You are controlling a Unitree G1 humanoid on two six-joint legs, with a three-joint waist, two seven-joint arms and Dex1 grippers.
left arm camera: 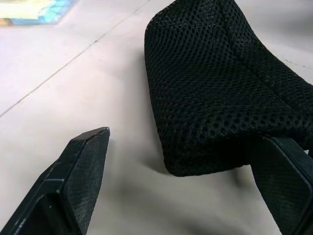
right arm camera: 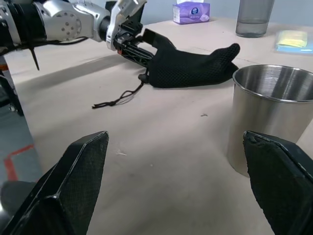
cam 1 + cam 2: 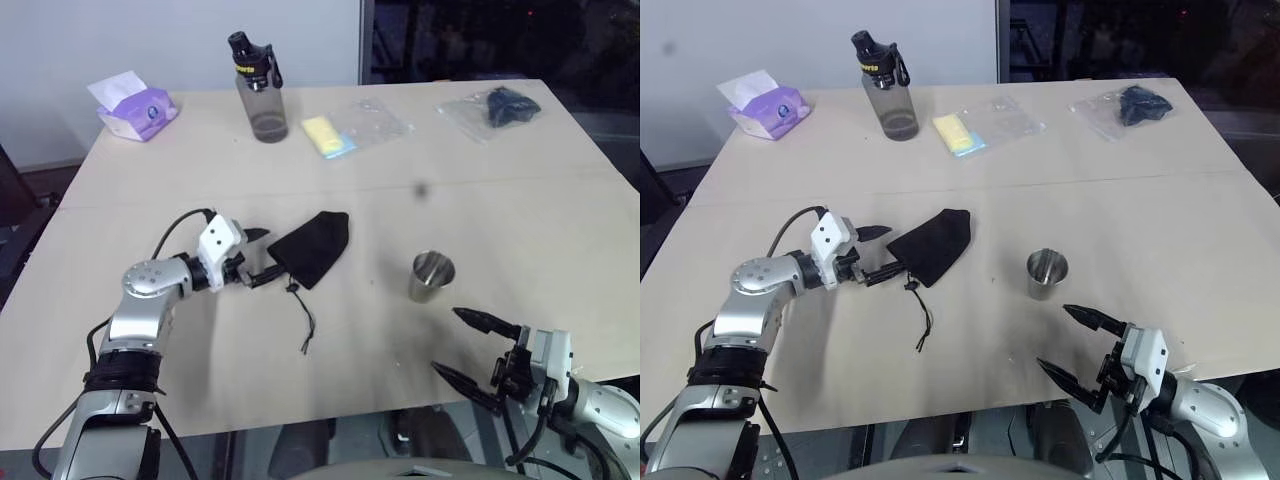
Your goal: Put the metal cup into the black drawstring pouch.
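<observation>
The pouch's near corner (image 1: 183,160) is between my left gripper's fingers, one finger tucked under the pouch's mesh edge, so I need to close them on the black pouch.
The black drawstring pouch (image 3: 315,245) lies flat on the table's middle, its thin cord (image 3: 303,315) trailing toward the front. My left gripper (image 3: 262,255) is open at the pouch's near-left end, with the mesh fabric (image 1: 220,83) reaching in between its fingers (image 1: 78,171). The metal cup (image 3: 431,276) stands upright and empty to the right of the pouch. Just in front of the cup, near the table's front edge, my right gripper (image 3: 447,340) is open and holds nothing. In the right wrist view the cup (image 2: 269,122) stands ahead of the far finger.
At the back of the table (image 3: 560,210) stand a grey bottle with a black cap (image 3: 260,90), a purple tissue pack (image 3: 140,108), a yellow item in a clear bag (image 3: 335,135) and a black item in a clear plastic bag (image 3: 495,108).
</observation>
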